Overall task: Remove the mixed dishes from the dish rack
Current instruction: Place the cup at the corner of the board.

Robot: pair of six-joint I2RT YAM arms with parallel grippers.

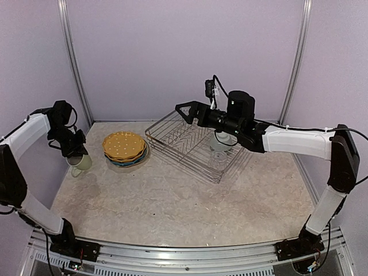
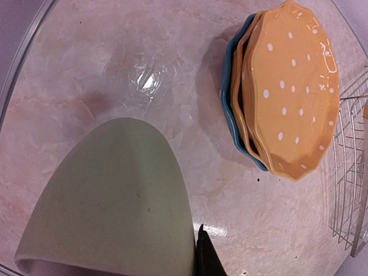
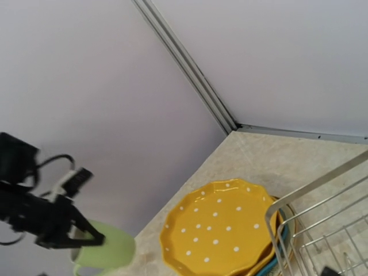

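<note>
The pale green mug (image 1: pixel 81 163) is hanging tilted, so my left gripper should first lower it about 7 cm and move it about 4 cm outward, then let go. The mug would fall and tip over onto the table if the gripper opened now.
My left gripper (image 1: pixel 77 154) is shut on the rim of the pale green mug (image 1: pixel 81 163) at the table's far left; the mug fills the lower left of the left wrist view (image 2: pixel 115 201), with one finger (image 2: pixel 207 259) against its outer wall. Beside it lies a stack of scalloped plates: an orange dotted plate (image 1: pixel 123 145) on top, a second orange one and the blue plate (image 2: pixel 229 109) beneath. The silver wire dish rack (image 1: pixel 172 135) stands at centre back. My right gripper (image 1: pixel 184 110) hovers open and empty over its far left corner. A pale bowl-like dish (image 1: pixel 221 142) sits in the rack, partly hidden by the right arm.
Lilac walls with metal corner posts (image 1: pixel 73 69) close the back and sides. The right wrist view shows the orange plate (image 3: pixel 221 233), the rack's corner wire (image 3: pixel 310 201) and the mug (image 3: pixel 106 253) held by the left arm. The marbled tabletop (image 1: pixel 172 201) stretches in front.
</note>
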